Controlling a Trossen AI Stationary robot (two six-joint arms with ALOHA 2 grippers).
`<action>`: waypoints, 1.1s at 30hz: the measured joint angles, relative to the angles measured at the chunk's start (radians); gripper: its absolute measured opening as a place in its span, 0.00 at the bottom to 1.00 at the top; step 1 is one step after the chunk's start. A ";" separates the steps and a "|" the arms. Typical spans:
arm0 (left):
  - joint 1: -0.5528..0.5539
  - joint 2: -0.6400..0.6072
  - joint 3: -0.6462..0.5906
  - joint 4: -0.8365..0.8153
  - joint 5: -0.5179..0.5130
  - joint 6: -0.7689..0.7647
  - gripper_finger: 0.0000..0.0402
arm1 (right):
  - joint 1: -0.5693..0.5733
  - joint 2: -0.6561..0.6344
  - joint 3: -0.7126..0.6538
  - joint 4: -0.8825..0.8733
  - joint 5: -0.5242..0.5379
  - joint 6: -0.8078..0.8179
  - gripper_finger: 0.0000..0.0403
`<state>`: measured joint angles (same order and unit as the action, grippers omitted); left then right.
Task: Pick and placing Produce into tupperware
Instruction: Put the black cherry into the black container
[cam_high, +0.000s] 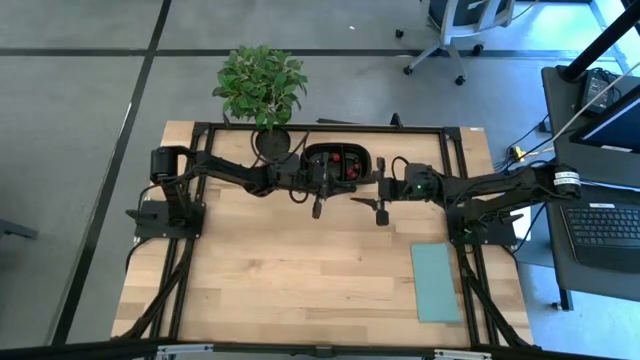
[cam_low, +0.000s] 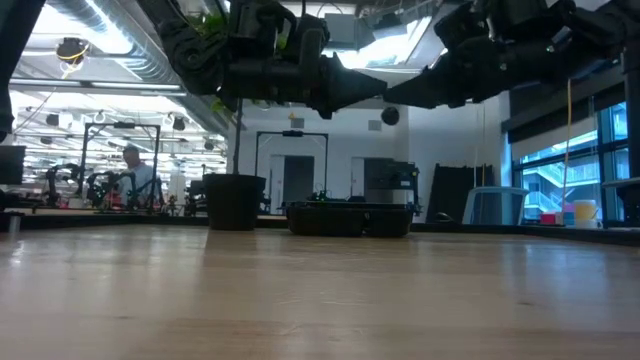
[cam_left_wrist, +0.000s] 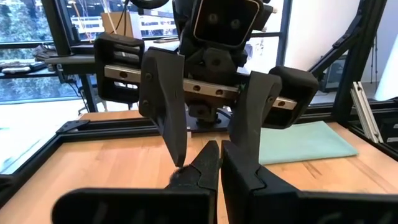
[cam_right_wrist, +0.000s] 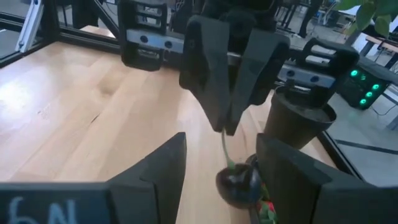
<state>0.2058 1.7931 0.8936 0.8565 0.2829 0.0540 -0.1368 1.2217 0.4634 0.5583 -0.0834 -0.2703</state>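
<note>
The dark maroon cherry needs to go in the black tray, so my right gripper will next grab it by its round body (cam_right_wrist: 238, 186).
The black tray (cam_high: 337, 152) sits at the table's far middle with red produce (cam_high: 347, 161) in it. Both grippers hover high above it, tip to tip. My left gripper (cam_right_wrist: 226, 127) comes from the table's left and is shut on the stem of a dark maroon cherry (cam_right_wrist: 239, 180). My right gripper (cam_right_wrist: 221, 142) faces it from the right, open, a finger on either side of the hanging cherry and apart from it. In the low view the tray (cam_low: 350, 218) rests on the tabletop far below the arms. My left gripper pinches the thin green stem's upper end (cam_right_wrist: 222, 135) between its two fingertips (cam_right_wrist: 214, 106). The fingers slant downward toward the table's right side. The cherry hangs below them on its stem, lifted clear of the table and tray.
A dark pot (cam_high: 270, 143) with a leafy green plant (cam_high: 260, 82) stands just left of the tray at the far edge. A pale teal mat (cam_high: 435, 281) lies at the near right. Black frame rails (cam_high: 320, 127) border the table.
</note>
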 joint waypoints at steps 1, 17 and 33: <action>0.000 0.000 0.000 0.000 0.000 0.000 0.00 | 0.000 0.000 0.000 0.000 0.000 -0.001 0.49; -0.018 0.000 0.000 0.043 0.026 0.001 0.00 | 0.000 0.000 0.000 -0.005 0.000 0.000 0.49; -0.026 0.000 0.000 0.073 0.026 0.008 0.00 | 0.000 0.000 0.000 -0.009 -0.004 0.007 0.44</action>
<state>0.1799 1.7931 0.8936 0.9295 0.3087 0.0616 -0.1368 1.2217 0.4637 0.5495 -0.0875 -0.2634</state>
